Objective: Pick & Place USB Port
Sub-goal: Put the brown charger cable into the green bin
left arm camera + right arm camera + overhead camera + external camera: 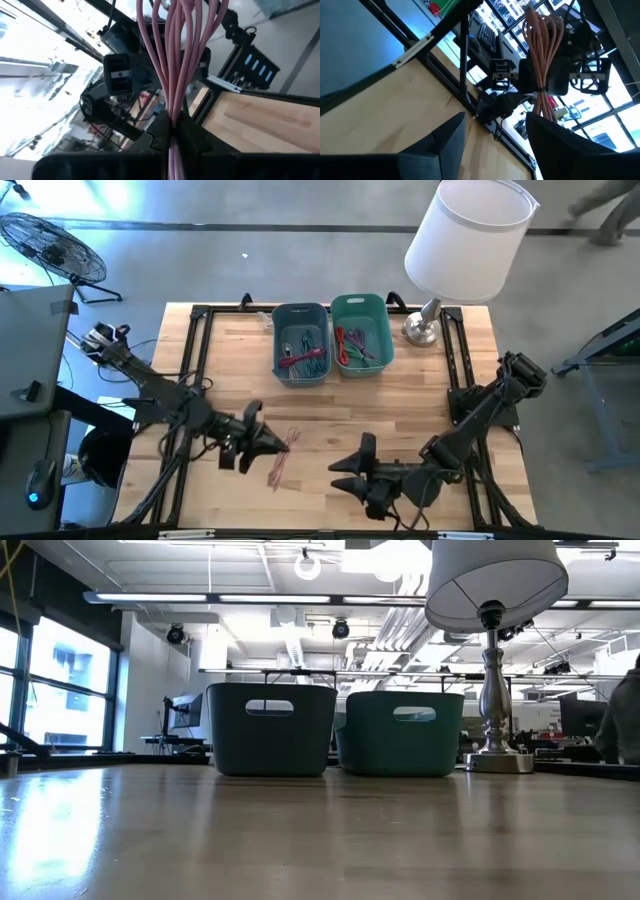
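My right gripper grabs the pink cable bundle by its gathered middle (284, 457) next, to put it into the green bin (361, 335).
A bundle of pink cable (283, 460) (175, 60) sits in my left gripper (272, 443) (175, 125) over the near left part of the table. The right wrist view also shows this bundle (543, 45), its loops standing out past the left gripper. My right gripper (345, 470) (495, 135) is open a little to the bundle's right, pointing toward it and touching nothing. A grey-blue bin (301, 343) and a green bin (361, 335) stand side by side at the far middle, both holding coloured cables. The low view shows neither gripper nor the bundle. My left gripper pinches the pink bundle between its two fingers, several strands together (173, 131), at a point along its length. The fingers lie across the strands. Loops fan out beyond the fingertips (180, 30). In the right wrist view the bundle appears clear of the table.
A lamp with a white shade (465, 240) stands on its metal base (422, 330) at the far right, next to the green bin. A black frame (195, 360) runs along the table's left, right and far edges. Bare wood (330, 405) lies between the grippers and the bins.
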Robot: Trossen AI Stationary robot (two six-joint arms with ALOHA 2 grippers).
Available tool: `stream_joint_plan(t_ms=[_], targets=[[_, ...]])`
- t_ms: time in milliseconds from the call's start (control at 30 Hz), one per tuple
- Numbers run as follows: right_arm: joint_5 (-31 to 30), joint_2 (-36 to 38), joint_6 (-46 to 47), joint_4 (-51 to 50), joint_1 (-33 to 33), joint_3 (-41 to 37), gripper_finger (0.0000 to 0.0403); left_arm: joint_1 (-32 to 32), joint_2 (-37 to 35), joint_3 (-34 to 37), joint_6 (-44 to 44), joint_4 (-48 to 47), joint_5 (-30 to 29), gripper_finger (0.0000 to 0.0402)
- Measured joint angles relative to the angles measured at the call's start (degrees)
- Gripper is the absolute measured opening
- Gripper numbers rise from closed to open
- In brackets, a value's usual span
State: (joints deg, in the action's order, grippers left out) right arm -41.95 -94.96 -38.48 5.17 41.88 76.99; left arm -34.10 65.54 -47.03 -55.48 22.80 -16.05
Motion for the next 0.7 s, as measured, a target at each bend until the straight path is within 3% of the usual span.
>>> stream_joint_plan(t_ms=[200,333,700], targets=[[0.4,-1.6,-3.2,2.5,-1.8,0.0,0.0199,7.7,0.2,0.0,5.6,3.1,14.0,0.0009],[0.8,-3.3,-5.2,6.5,-3.3,0.0,0.0199,11.1,0.8,0.0,8.3,3.4,19.9,0.0009],[1.9,-4.2,-7.9,12.9,-5.6,0.0,0.0199,14.0,6.9,0.0,7.9,3.0,25.9,0.0009]])
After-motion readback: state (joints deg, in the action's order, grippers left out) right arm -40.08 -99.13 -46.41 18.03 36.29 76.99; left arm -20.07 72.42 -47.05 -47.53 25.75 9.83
